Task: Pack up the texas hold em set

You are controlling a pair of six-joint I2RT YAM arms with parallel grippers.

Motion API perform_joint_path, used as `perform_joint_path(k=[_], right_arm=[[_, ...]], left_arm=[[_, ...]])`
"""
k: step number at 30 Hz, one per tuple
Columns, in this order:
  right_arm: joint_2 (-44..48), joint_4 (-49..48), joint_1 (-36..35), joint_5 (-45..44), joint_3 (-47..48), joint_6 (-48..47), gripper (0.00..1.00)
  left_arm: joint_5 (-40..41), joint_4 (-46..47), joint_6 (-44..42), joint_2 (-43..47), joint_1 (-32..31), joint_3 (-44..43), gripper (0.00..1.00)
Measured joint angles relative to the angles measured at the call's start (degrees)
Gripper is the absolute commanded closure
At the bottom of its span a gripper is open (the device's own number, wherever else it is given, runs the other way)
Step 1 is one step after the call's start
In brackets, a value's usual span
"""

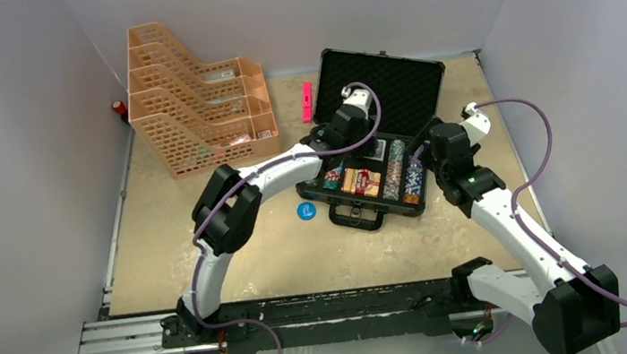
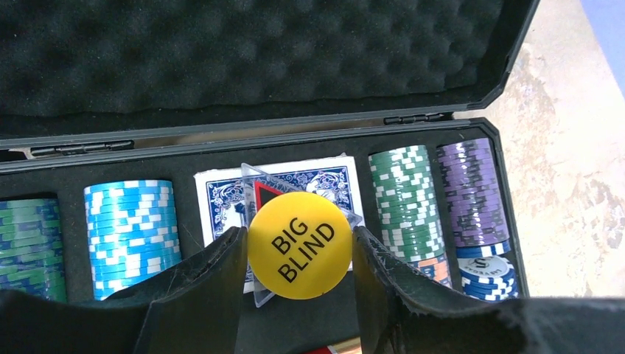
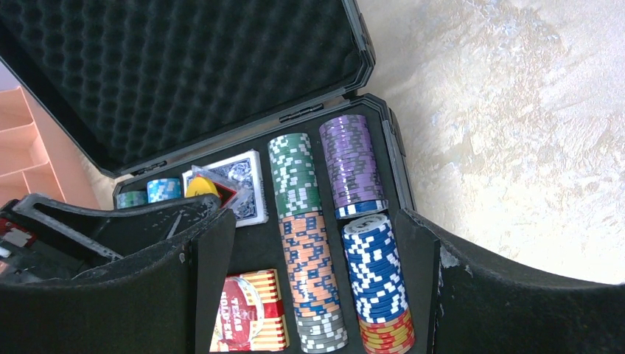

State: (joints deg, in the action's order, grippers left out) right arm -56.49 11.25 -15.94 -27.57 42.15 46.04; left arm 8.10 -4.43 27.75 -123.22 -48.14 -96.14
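The blue deck lies flat close below the yellow BIG BLIND button, so the button would land on it. It is time for my left gripper to release the button.
The black case (image 1: 388, 82) lies open on the table, its foam lid (image 2: 221, 59) tilted back. Striped chip stacks (image 2: 131, 225) fill its rows, and green and purple stacks (image 3: 295, 169) lie on the right. A blue card deck (image 2: 221, 199) rests in the middle slot and a red deck (image 3: 250, 310) nearer me. My left gripper (image 2: 298, 247) is shut on a yellow BIG BLIND button (image 2: 298, 245), held above the blue deck with a clear triangular piece behind it. My right gripper (image 3: 315, 280) hangs open over the orange and blue chip rows, holding nothing.
A blue round button (image 1: 306, 211) lies on the table left of the case's handle (image 1: 358, 217). A pink marker (image 1: 307, 101) lies left of the case's lid, beside the orange mesh trays (image 1: 193, 110). Walls close in the table on three sides.
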Motion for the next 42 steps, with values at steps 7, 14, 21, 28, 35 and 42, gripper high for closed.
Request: perform_joint_path(k=[7,14,21,28,35,42], right_arm=[[0.02,0.00,0.00,0.00,0.00,-0.02,0.18],[0.02,0.00,0.00,0.00,0.00,-0.02,0.18],[0.00,0.00,0.00,0.02,0.00,-0.39,0.18],[0.00,0.00,0.00,0.04,0.00,-0.63,0.18],[0.00,0.00,0.00,0.09,0.00,-0.63,0.18],[-0.70,-0.70,0.00,0.20,0.00,-0.63,0.18]], left_arm=[[0.59,-1.18,-1.42,-1.84,0.00,-2.08,0.56],[1.55,-1.22,-2.01,-2.19,0.00,-2.45,0.38],[1.97,-1.16,-3.43,-2.14,0.00,-2.43,0.25],[3.82,0.61,-4.61,4.92,0.00,4.44,0.24],[12.15,0.00,-3.34,22.58,-0.02,16.24,0.29],[16.33,-7.58,-1.05,33.92,0.00,28.63,0.29]])
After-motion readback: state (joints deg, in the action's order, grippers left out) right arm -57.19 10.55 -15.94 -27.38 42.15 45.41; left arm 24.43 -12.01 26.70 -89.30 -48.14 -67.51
